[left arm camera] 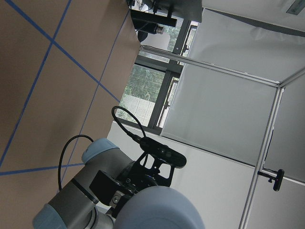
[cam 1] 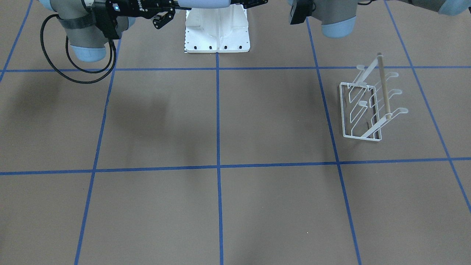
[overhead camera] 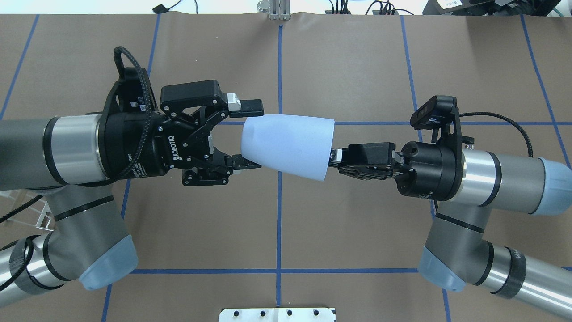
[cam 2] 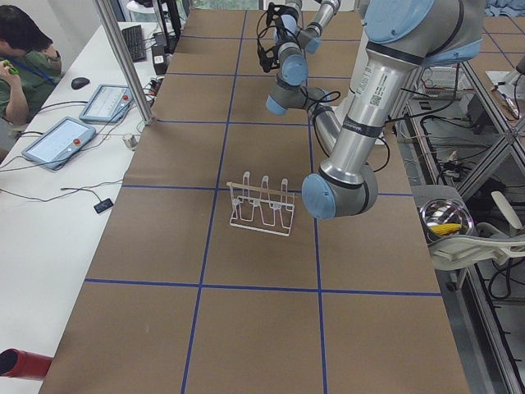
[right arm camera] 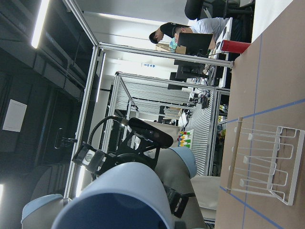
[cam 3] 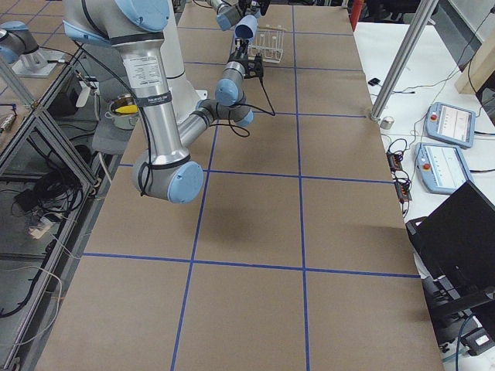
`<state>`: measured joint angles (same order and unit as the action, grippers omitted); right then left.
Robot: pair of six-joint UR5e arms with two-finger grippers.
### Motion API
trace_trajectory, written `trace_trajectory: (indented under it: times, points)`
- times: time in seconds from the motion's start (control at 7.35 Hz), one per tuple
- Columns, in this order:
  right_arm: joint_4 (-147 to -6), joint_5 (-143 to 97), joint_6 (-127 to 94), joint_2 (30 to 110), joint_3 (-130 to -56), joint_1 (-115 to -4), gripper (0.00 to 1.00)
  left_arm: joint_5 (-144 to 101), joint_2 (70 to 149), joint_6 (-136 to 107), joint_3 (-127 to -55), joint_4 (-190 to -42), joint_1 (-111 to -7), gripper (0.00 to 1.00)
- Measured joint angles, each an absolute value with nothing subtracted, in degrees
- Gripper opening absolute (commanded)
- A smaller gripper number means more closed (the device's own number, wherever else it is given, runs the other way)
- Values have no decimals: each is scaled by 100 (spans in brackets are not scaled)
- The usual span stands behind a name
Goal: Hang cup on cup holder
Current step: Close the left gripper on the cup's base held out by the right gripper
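My left gripper's fingers reach beside the cup's closed end [cam 1: 225,3] [left arm camera: 159,210], so my left gripper closes on the cup next.
The light blue cup [overhead camera: 288,145] hangs on its side in mid-air above the table's middle, wide rim toward the right arm. My right gripper [overhead camera: 333,157] is shut on the cup's rim. My left gripper [overhead camera: 260,135] is open, its fingers [overhead camera: 250,105] straddling the cup's narrow closed end with a gap above. The cup fills the bottom of the left wrist view [left arm camera: 157,210] and the right wrist view [right arm camera: 119,200]. The white wire cup holder [cam 1: 368,106] with its wooden rod stands empty on the table on my left side, also in the right wrist view [right arm camera: 267,162].
Brown table with blue tape grid lines [cam 1: 218,165]. The robot's white base plate [cam 1: 217,33] is at the near middle. An operator [cam 2: 25,57] sits at a side table with tablets beyond the far edge. A corner of the cup holder [overhead camera: 40,214] shows under my left arm.
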<state>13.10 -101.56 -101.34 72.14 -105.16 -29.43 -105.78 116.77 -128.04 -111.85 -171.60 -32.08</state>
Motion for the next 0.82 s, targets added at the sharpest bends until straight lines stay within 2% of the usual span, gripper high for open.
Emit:
trace_trajectory:
  times: [0.54, 0.68, 0.82]
  points:
    - [1312, -10131, -10134, 7216, -10558, -2909, 0, -10487, 11682, -12791, -11179, -17148, -3148, 98]
    - [1315, -10132, -10134, 7216, -10564, -2905, 0, -10486, 11681, -12789, -11175, -17148, -3147, 86]
    - [1317, -10133, -10134, 7216, -10565, -2903, 18, -10485, 11678, -12792, -11174, -17145, -3147, 25]
